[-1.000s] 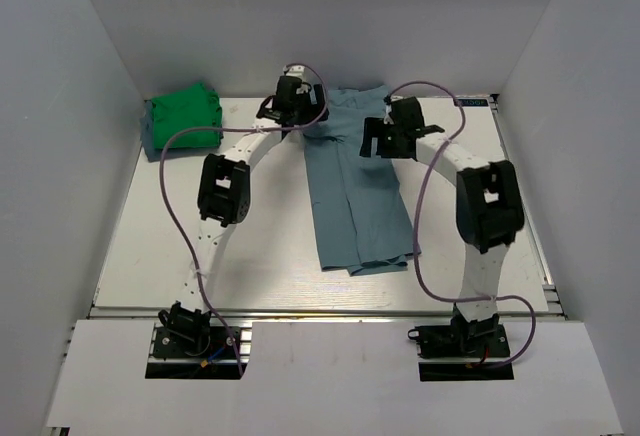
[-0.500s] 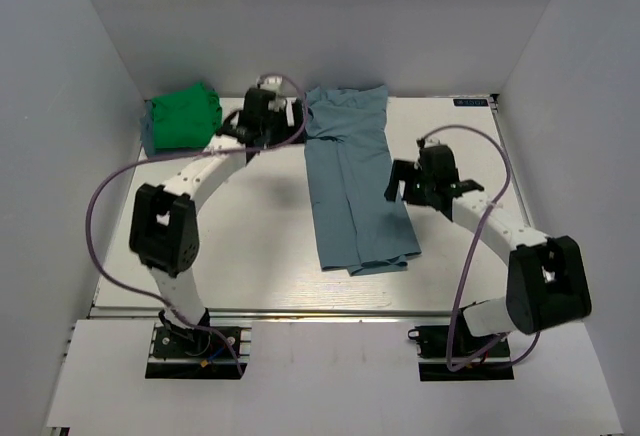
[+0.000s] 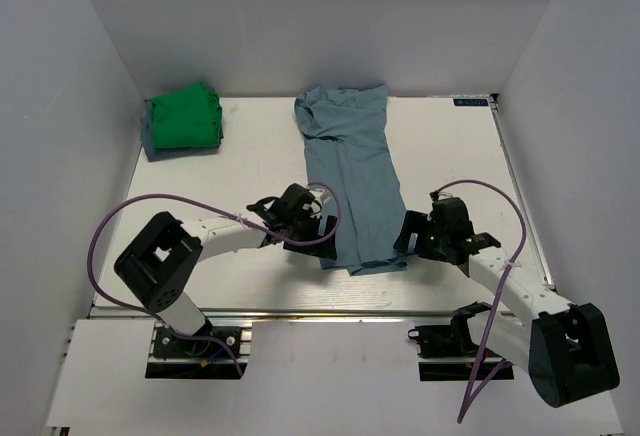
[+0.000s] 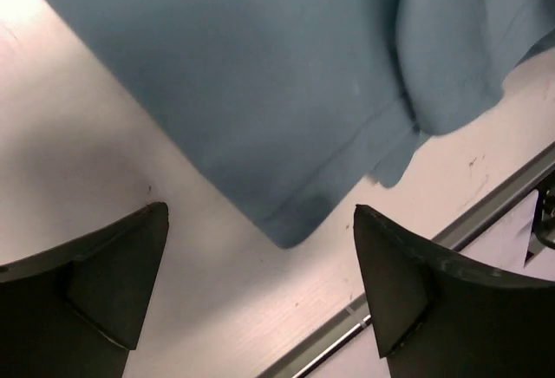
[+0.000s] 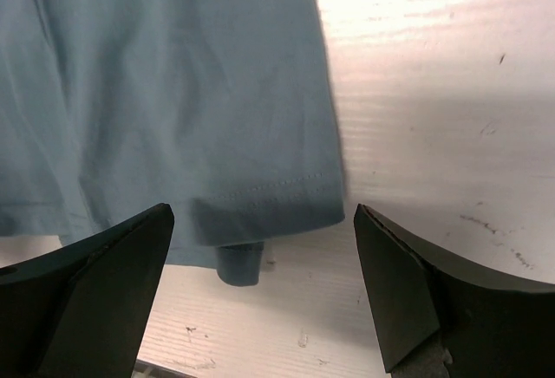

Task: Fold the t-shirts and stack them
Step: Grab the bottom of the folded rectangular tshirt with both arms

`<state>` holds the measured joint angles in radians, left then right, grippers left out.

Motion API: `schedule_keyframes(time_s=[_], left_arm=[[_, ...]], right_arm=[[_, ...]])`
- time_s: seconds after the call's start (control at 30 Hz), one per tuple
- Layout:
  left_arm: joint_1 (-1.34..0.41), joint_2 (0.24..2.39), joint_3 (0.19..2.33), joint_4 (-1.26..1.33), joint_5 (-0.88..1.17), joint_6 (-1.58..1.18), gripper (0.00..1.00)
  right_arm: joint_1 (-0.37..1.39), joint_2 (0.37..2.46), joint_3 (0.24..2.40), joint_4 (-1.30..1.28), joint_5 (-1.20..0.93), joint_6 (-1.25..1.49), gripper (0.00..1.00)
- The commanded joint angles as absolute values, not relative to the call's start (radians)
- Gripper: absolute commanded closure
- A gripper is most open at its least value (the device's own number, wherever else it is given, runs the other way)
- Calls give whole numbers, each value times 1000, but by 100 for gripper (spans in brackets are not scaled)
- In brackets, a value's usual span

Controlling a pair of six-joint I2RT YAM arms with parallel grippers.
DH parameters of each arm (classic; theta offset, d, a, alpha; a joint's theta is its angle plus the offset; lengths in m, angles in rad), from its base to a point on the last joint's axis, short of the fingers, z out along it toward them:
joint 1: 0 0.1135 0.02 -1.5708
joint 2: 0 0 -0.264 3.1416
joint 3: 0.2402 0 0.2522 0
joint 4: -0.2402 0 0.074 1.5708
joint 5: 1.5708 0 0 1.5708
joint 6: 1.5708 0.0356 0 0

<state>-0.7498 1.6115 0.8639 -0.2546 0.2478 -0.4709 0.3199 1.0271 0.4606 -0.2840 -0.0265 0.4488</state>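
My right gripper grabs the blue-grey t-shirt's near hem corner (image 3: 402,263) (image 5: 324,210) next, opposite my left gripper's corner, to fold the hem toward the collar.
The blue-grey t-shirt (image 3: 352,178) lies folded into a long strip down the middle of the table, collar end far, hem end near. The green t-shirt (image 3: 183,119) sits folded at the far left corner. My left gripper (image 3: 318,239) is open and empty, low by the strip's near left corner (image 4: 290,226). My right gripper (image 3: 410,236) is open and empty, low by the near right corner (image 5: 325,205). In the right wrist view a small fold (image 5: 238,265) sticks out below the hem.
The table's near edge rail (image 3: 320,311) runs just behind both grippers and shows in the left wrist view (image 4: 416,274). White walls close in the left, right and far sides. Purple cables loop from both arms.
Both grippers have come from the strip's far collar end, out to the sides and down to its near hem corners. The shirts have not moved.
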Motion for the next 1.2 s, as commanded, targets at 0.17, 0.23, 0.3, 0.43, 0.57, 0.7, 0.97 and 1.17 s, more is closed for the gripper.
schedule_keyframes(time_s=[0.17, 0.23, 0.3, 0.43, 0.57, 0.7, 0.97, 1.17], left_arm=[[-819, 1612, 782, -195, 239, -537, 16], [-847, 1621, 805, -195, 229, -537, 20], [-860, 1653, 805, -195, 216, -537, 23], [-882, 1703, 842, -183, 216, -537, 41], [-902, 1712, 871, -239, 206, -537, 78], [-911, 1666, 871, -239, 206, -517, 90], [-911, 1548, 904, -327, 198, -450, 90], [-874, 1578, 1024, -354, 173, -459, 100]], right_arm=[[314, 1034, 379, -146, -86, 480, 15], [314, 1051, 373, -126, -124, 477, 21], [314, 1067, 367, -101, -136, 477, 22], [316, 1085, 360, -75, -163, 474, 59], [319, 1049, 357, -87, -190, 482, 100], [319, 977, 357, -164, -201, 488, 100], [318, 844, 403, -258, -247, 492, 100], [318, 909, 478, -198, -201, 483, 100]])
